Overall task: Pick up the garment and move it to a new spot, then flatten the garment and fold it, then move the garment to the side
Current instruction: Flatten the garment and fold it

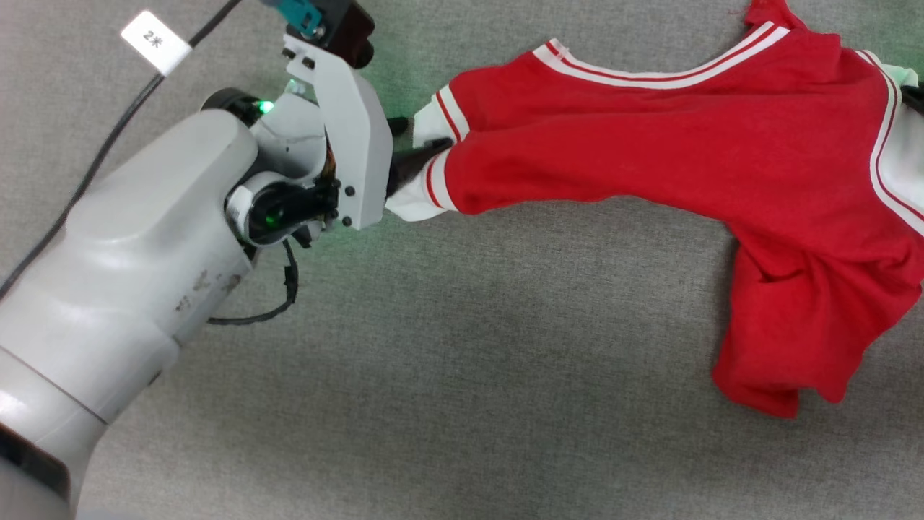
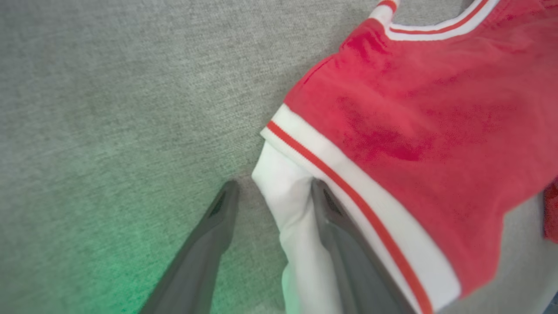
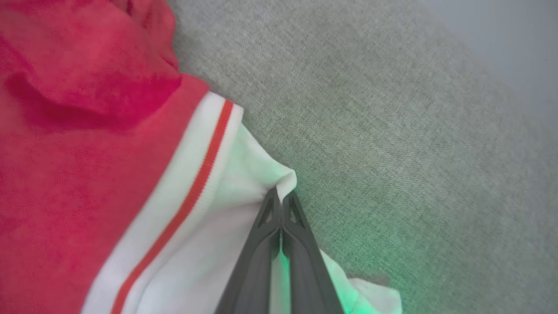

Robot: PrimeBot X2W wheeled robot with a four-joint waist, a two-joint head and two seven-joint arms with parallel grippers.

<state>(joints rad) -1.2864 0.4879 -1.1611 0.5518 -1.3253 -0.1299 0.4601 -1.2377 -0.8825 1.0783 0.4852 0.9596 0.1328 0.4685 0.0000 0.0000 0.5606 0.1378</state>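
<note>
The left gripper grabs the white sleeve (image 1: 413, 206) next, to spread the jersey (image 1: 641, 147) flat for folding.
The garment (image 1: 671, 137), a red jersey with white sleeves and striped trim, lies stretched across the grey cloth surface from the middle to the right edge of the head view. My left gripper (image 1: 408, 144) is at its left white sleeve. In the left wrist view the left gripper (image 2: 274, 189) is open, and the white sleeve (image 2: 292, 205) lies between the two fingers against the right one. In the right wrist view my right gripper (image 3: 281, 196) is shut on a pinched fold of the other white sleeve (image 3: 244, 174).
A grey woven surface (image 1: 447, 361) lies under everything. A black cable (image 1: 108, 144) with a white tag (image 1: 155, 41) runs along the upper left, behind my left forearm (image 1: 130, 253). The garment's lower hem (image 1: 779, 375) bunches at the right.
</note>
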